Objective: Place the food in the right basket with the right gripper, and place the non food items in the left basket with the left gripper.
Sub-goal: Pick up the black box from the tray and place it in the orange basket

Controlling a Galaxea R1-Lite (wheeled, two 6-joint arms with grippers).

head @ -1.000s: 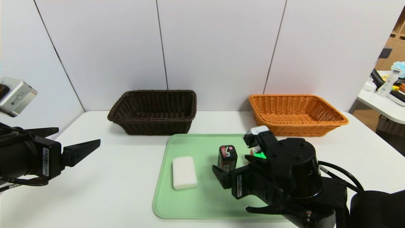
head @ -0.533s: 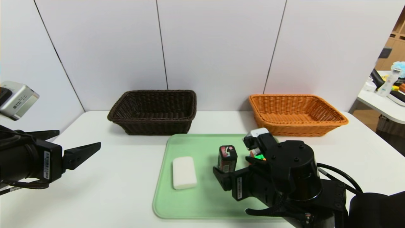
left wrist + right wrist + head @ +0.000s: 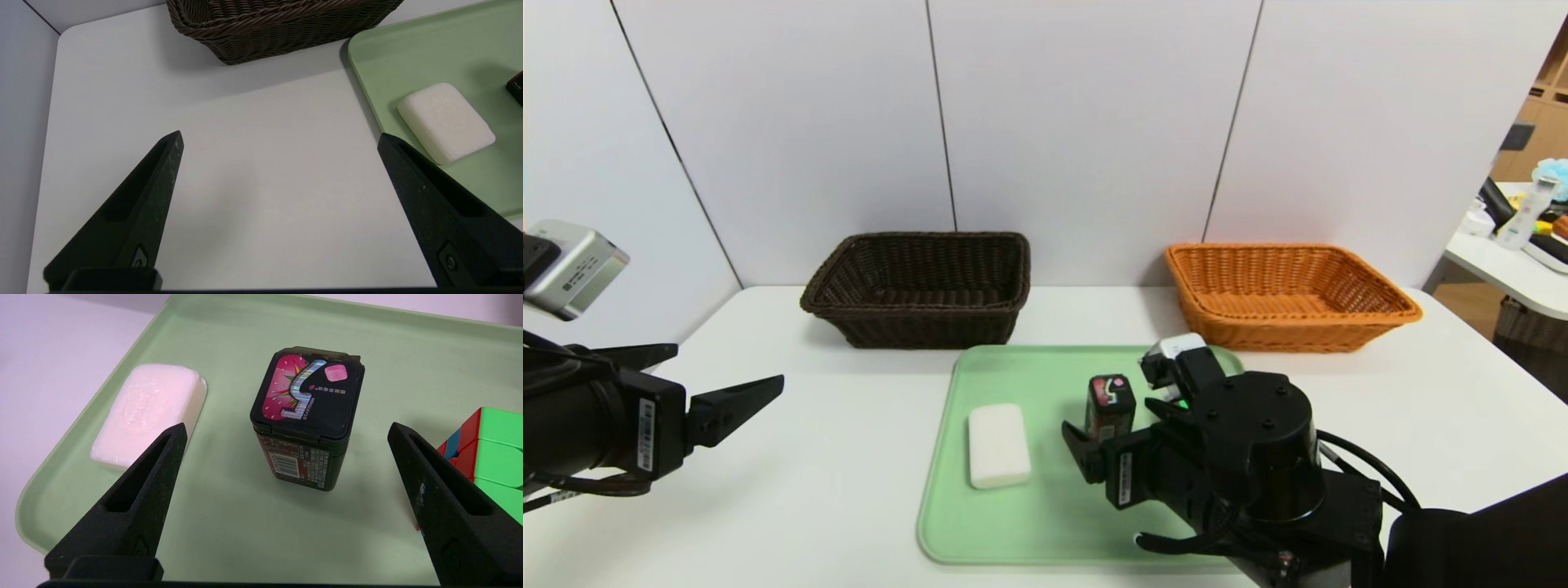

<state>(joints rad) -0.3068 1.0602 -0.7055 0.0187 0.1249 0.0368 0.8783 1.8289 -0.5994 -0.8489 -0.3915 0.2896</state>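
The right gripper will next take hold of the black packet by the sides on either side of its barcode panel [image 3: 1111,421], so that the packet can go in the right basket [image 3: 1290,331].
The food, a black packet [image 3: 1111,406] [image 3: 306,416] with a pink top, stands upright on the green tray [image 3: 1045,523]. My right gripper [image 3: 1109,418] [image 3: 286,428] is open just short of the packet, which sits a little beyond its fingertips, centred on the gap. The white soap bar [image 3: 998,445] [image 3: 149,410] lies to the packet's left. The puzzle cube [image 3: 490,453] is to its right, mostly hidden by my wrist in the head view. My left gripper [image 3: 727,365] [image 3: 280,136] hovers open over bare table left of the tray. The dark left basket [image 3: 931,327] and orange right basket [image 3: 1290,331] stand at the back.
The white table [image 3: 833,457] has bare surface left of the tray and between the baskets. Wall panels stand right behind both baskets. A second table [image 3: 1511,273] with clutter stands off to the far right.
My right arm has shifted left and a little forward, bringing its open fingers closer round the packet and covering more of the cube. The left arm has sunk slightly.
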